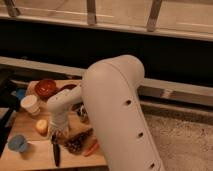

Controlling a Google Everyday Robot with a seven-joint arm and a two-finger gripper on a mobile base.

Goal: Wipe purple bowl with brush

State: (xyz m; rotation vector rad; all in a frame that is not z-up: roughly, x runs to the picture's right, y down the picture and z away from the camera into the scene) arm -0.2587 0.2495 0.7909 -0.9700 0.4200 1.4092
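Note:
The black brush is for wiping the purple bowl, so my gripper will grab it by its slim handle [55,143] next.
The brush [56,152], a slim black stick, lies on the wooden table [30,159] near its front edge. My gripper [59,135] hangs right above the brush's far end, pointing down, open, with nothing between its fingers. The purple bowl [68,87] sits at the back of the table, and my white arm [115,105] hides most of it. To its left is a reddish-orange bowl [46,88].
A white cup [30,104], a yellow fruit [42,126] and a blue cup [17,144] stand left of the gripper. A dark brown lumpy object [77,143] and an orange carrot [91,148] lie to its right. A dark wall and railing run behind the table.

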